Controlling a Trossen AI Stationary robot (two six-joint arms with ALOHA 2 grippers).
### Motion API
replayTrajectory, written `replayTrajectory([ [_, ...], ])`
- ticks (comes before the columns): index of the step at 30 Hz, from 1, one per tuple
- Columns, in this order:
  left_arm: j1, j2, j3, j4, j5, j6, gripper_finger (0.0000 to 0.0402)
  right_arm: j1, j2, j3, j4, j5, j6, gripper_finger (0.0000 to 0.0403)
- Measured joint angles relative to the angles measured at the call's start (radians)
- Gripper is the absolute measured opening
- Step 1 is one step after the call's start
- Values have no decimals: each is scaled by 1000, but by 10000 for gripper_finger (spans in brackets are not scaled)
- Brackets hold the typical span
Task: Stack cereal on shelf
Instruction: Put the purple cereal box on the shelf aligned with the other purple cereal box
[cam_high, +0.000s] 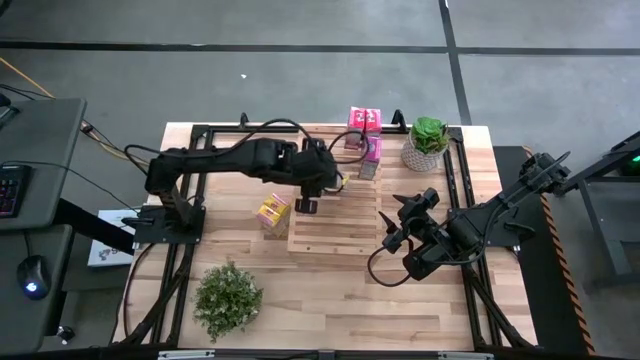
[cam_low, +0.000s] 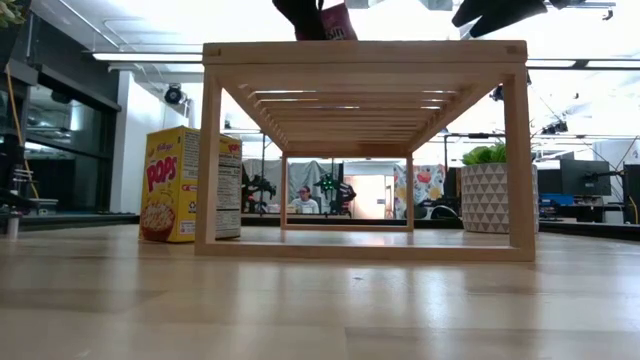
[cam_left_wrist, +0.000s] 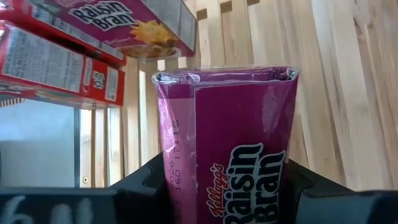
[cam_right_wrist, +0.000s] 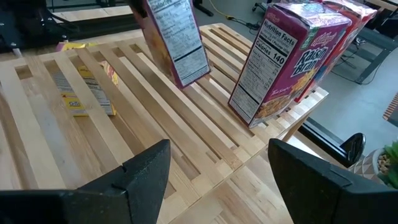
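Note:
The magenta cereal box (cam_left_wrist: 230, 143) is down over the shelf slats beside the other boxes but still tilted, so my left gripper needs to set it upright before it opens.
My left gripper (cam_high: 322, 178) hangs over the far left part of the slatted wooden shelf (cam_high: 335, 225), shut on a magenta Raisin Bran cereal box (cam_left_wrist: 230, 143). In the right wrist view that box (cam_right_wrist: 176, 43) tilts just above the slats. Another magenta box and two red ones stand upright on the shelf's far end (cam_high: 365, 150). A yellow Pops box (cam_low: 185, 185) stands on the table left of the shelf (cam_high: 272, 211). My right gripper (cam_right_wrist: 217, 180) waits open off the shelf's right side (cam_high: 393, 222). My left gripper pinches the magenta box between its two fingers (cam_left_wrist: 140, 183), one on each opposite side (cam_left_wrist: 166, 180). It holds the end nearest the wrist. The fingers slant down from the table's left. The box's free end (cam_left_wrist: 224, 76) points toward the slats, tilted; whether it touches them I cannot tell.
A green plant in a white patterned pot (cam_high: 427, 145) stands at the table's far right, beside the shelf. A leafy green plant (cam_high: 228, 297) sits near the front left. The shelf's near half (cam_right_wrist: 155, 118) is bare slats. A person shows in the room beyond (cam_low: 303, 200).

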Motion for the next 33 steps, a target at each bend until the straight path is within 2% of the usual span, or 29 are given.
replayTrajectory([
  [10,1,-3,0,2,26,11,158,0,0,0,11,1,0,264],
  [26,2,-3,0,6,15,62,215,0,0,0,16,1,0,264],
  [33,2,-3,0,6,-55,83,232,0,0,0,16,3,0,264],
])
